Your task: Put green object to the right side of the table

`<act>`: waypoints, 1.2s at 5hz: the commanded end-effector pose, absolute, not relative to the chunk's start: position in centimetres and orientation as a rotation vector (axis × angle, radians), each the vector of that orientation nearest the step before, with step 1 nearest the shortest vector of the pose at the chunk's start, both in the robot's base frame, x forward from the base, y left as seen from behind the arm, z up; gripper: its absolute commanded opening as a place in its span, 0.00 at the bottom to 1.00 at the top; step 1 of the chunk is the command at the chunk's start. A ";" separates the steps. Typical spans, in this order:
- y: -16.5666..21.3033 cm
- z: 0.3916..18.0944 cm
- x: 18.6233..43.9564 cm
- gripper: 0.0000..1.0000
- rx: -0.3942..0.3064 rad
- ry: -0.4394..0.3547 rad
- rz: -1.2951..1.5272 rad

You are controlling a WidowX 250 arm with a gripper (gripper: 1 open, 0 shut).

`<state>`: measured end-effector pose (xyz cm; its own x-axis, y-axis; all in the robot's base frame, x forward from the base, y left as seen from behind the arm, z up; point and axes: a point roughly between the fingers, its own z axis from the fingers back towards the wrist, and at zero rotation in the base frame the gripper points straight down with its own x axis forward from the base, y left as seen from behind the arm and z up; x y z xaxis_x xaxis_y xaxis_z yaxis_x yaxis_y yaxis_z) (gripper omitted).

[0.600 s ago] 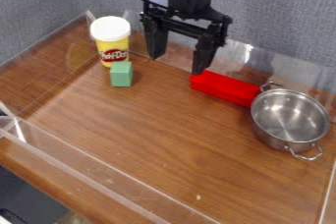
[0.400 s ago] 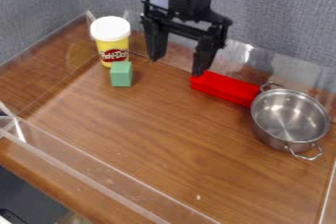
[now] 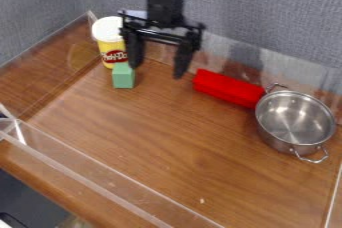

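Observation:
The green block needs to go over to the steel pot's side of the table, so my gripper should grab the block by its flat sides next.
The green object (image 3: 123, 76) is a small green block standing on the brown wood table (image 3: 160, 142) at the back left, right in front of a yellow tub. My black gripper (image 3: 158, 63) points down over the table just right of the block. Its jaws stand wide open with nothing between them. The left finger (image 3: 132, 54) hangs close above the block's right side, apart from it; the right finger (image 3: 183, 62) hangs further right.
A yellow tub (image 3: 112, 40) with a white lid stands behind the block. A red block (image 3: 230, 87) lies to the right, and a steel pot (image 3: 295, 122) sits at the far right. Low clear walls (image 3: 80, 187) edge the table.
The gripper has moved left, from above the red block's left end to a spot beside the green block. Its jaws stayed open. Nothing else moved.

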<state>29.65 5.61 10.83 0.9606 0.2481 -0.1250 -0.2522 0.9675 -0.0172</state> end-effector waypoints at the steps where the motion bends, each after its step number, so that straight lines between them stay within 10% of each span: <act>1: 8.6 12.3 30.7 1.00 -0.032 0.055 0.322; 6: 12.8 6.0 34.5 1.00 0.005 0.072 0.470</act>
<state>33.50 12.48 3.93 0.8808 0.4532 -0.1371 -0.4542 0.8905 0.0254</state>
